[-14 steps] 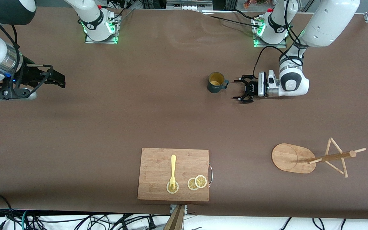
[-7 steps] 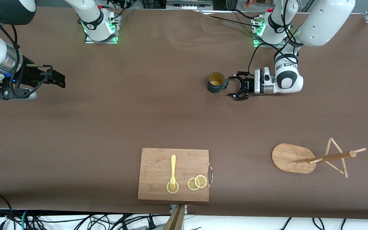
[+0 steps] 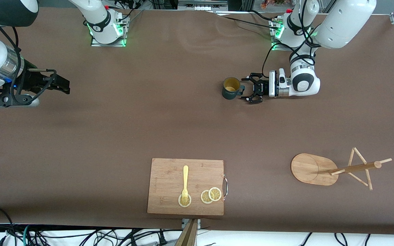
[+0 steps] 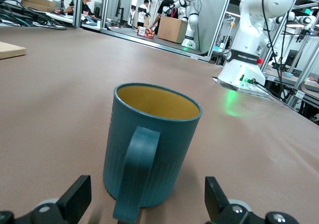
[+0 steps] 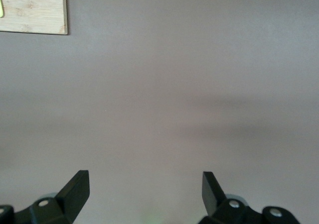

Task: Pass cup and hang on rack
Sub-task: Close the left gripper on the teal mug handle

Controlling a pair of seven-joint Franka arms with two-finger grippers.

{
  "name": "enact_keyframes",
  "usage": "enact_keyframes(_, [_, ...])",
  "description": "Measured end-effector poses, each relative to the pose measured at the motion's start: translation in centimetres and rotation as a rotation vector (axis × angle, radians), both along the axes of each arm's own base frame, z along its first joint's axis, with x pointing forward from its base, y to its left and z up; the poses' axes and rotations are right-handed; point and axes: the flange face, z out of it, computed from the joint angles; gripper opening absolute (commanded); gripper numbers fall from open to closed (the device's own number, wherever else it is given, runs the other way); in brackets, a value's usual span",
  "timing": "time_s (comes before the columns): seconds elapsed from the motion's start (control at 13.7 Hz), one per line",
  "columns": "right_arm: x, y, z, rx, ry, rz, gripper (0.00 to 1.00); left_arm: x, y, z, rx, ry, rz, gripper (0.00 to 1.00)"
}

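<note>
The cup would be caught if my left gripper closed now, and it should close: the gripper's fingers reach level around the cup's handle (image 3: 241,91) (image 4: 136,169), near the cup's side.
The cup (image 3: 230,88), dark teal with a yellow inside, stands upright on the brown table, its handle (image 3: 241,89) turned toward the left arm. My left gripper (image 3: 246,90) lies level just above the table, open, with one finger on each side of the handle and not touching it. In the left wrist view the cup (image 4: 169,134) fills the middle, and the left gripper (image 4: 147,191) stands wide around the handle (image 4: 133,176). The rack (image 3: 311,169) stands nearer the front camera, toward the left arm's end. My right gripper (image 3: 65,86) waits, open and empty, over the table at the right arm's end (image 5: 144,184).
A wooden cutting board (image 3: 169,174) with a metal handle lies near the table's front edge and carries a yellow fork (image 3: 185,182) and lemon slices (image 3: 210,195). Its corner shows in the right wrist view (image 5: 32,7). The right arm's base (image 4: 249,59) stands past the cup.
My left gripper has slid toward the cup, staying open; its fingers now flank the handle. The cup, the rack and the right arm have not moved.
</note>
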Motion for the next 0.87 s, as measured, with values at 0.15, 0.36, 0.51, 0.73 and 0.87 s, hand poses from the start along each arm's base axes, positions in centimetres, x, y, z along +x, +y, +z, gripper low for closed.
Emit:
enact_keyframes(0.15, [0.00,0.00,0.00,0.000,0.000,0.000,1.00,-0.34,-0.09,-0.10,-0.001,0.009,0.009,0.70])
enact_keyframes(0.36, [0.00,-0.02,0.00,0.000,0.000,0.000,1.00,-0.43,-0.41,-0.09,-0.003,0.005,0.011,0.24])
enact_keyframes(0.51, [0.01,-0.05,0.00,0.000,0.000,-0.001,1.00,-0.39,-0.44,-0.09,-0.004,0.003,0.016,0.00])
enact_keyframes(0.73, [0.02,-0.13,0.00,0.000,0.000,-0.002,1.00,-0.34,-0.43,-0.07,-0.004,0.001,0.017,0.00])
enact_keyframes(0.87, [0.02,-0.16,0.00,0.000,0.000,-0.003,1.00,-0.18,-0.22,-0.05,-0.003,0.022,0.030,0.00])
